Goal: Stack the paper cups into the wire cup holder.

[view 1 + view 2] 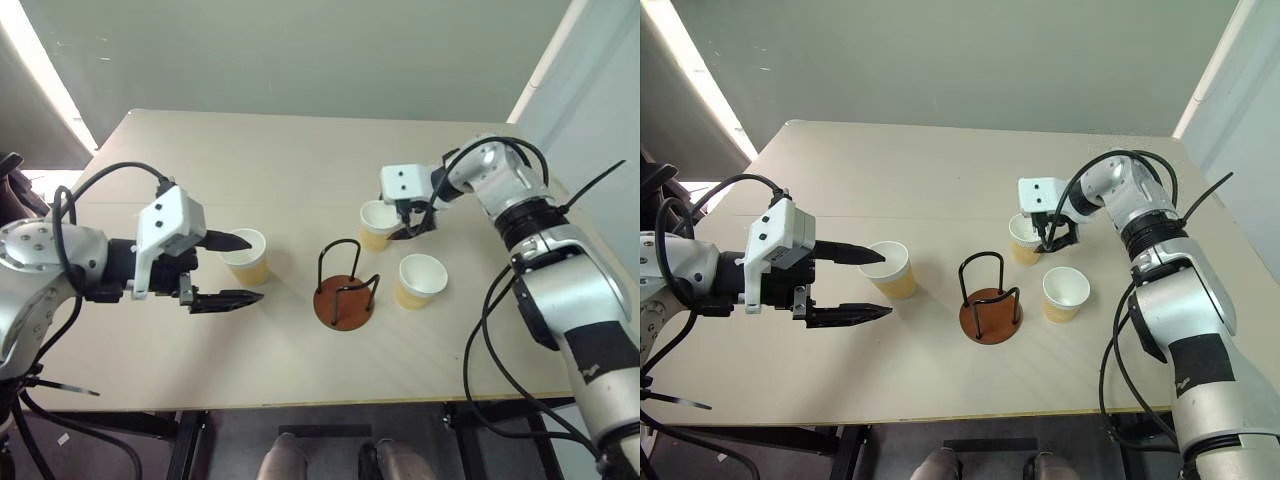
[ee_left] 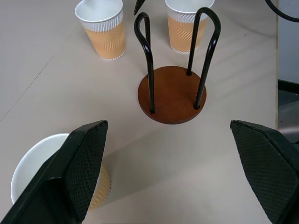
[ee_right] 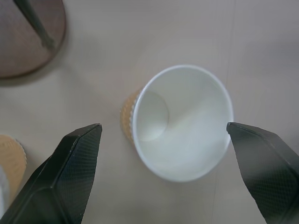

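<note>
My left gripper takes hold of the yellow-tan paper cup by its rim next, so that I then stack the cup into the wire cup holder.
Three yellow-tan paper cups stand upright on the table. The left cup sits beside one finger of my left gripper, which is open and holds nothing; that cup is not between the fingers. The wire cup holder, a reddish-brown disc with black wire loops, stands empty at the table's middle. A second cup stands behind it to the right, with my right gripper open just above it, a finger on either side of its rim. The third cup stands right of the holder.
The tan table has its front edge close to me and its right edge near my right arm. Black cables loop from both arms over the table's sides. Open tabletop lies behind the cups.
</note>
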